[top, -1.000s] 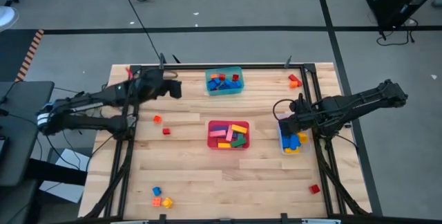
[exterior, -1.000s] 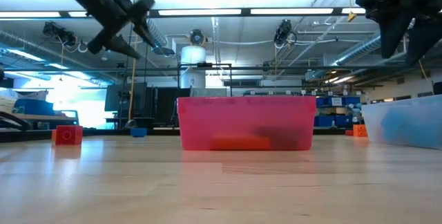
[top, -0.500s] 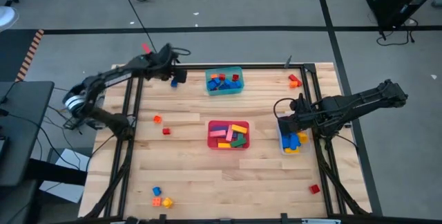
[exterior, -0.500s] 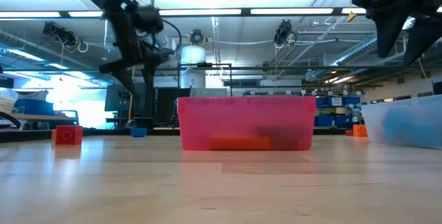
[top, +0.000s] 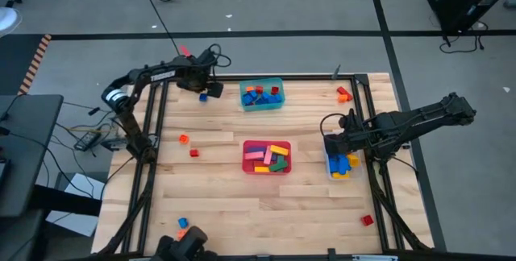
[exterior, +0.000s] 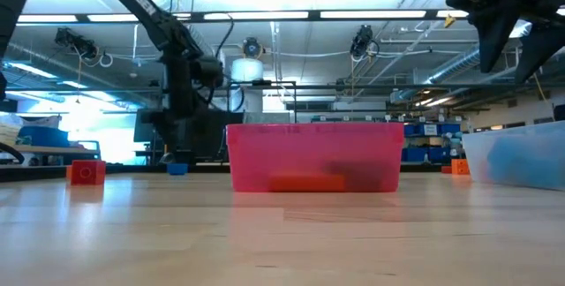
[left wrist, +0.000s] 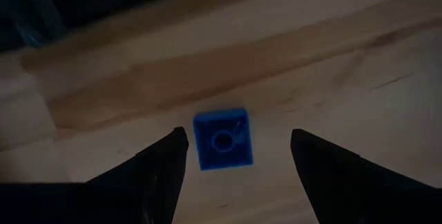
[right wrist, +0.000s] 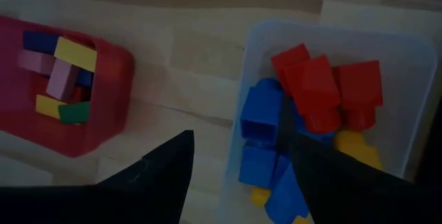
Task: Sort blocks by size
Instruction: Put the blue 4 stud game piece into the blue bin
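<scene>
The left gripper isn't ready to close yet and should go lower first. Its fingers stop above the small blue block, so they would miss the block if they closed now.
A small blue block lies flat on the table at its far left. My left gripper hangs just above it, pointing down, open, one finger on either side of the block and apart from it; in the high view the left gripper is near the far edge. My right gripper stands open over the clear tub at the table's right, which holds red, blue and yellow blocks. It has nothing between its fingers. A red tub mid-table holds longer blocks.
A teal tub of small blocks stands at the far middle. Loose blocks lie at the far right, the left, the near left and the near right. A dark object shows at the near edge.
My left arm has swung toward the table's far edge and sunk. Its gripper has tipped from a slant to pointing almost straight down over the small blue block, fingers still open. The block has not moved.
</scene>
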`<move>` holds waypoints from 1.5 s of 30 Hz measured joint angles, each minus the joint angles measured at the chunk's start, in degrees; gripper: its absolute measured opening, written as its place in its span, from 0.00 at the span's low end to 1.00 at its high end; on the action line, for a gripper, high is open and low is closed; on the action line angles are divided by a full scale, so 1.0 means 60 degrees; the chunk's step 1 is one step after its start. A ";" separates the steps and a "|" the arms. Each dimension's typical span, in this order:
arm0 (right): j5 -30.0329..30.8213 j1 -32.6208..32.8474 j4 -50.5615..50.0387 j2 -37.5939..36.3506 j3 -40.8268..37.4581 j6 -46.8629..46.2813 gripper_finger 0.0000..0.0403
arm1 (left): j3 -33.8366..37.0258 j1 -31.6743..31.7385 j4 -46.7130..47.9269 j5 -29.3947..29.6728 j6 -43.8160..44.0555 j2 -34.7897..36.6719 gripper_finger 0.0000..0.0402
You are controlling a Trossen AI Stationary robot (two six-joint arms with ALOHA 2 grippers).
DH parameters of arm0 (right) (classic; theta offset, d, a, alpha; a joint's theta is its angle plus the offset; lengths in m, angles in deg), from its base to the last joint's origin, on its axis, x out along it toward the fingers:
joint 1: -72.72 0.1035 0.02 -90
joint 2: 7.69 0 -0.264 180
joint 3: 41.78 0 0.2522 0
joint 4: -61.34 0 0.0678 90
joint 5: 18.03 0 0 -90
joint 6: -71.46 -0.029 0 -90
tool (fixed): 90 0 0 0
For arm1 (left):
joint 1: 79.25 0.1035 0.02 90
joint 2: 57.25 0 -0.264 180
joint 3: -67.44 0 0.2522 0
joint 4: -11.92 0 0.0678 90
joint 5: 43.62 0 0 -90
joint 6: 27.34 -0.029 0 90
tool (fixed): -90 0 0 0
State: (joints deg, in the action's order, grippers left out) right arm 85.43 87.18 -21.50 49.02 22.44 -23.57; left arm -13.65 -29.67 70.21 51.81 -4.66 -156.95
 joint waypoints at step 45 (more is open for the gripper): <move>0.0538 0.0000 0.0074 0.0000 0.0000 -0.0243 0.63 | -0.0180 -0.0041 0.0013 0.0093 -0.0031 -0.0629 0.36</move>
State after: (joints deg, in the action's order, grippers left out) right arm 88.65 87.18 -21.05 49.02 22.44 -25.03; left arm -14.73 -29.92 70.29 52.37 -4.85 -160.73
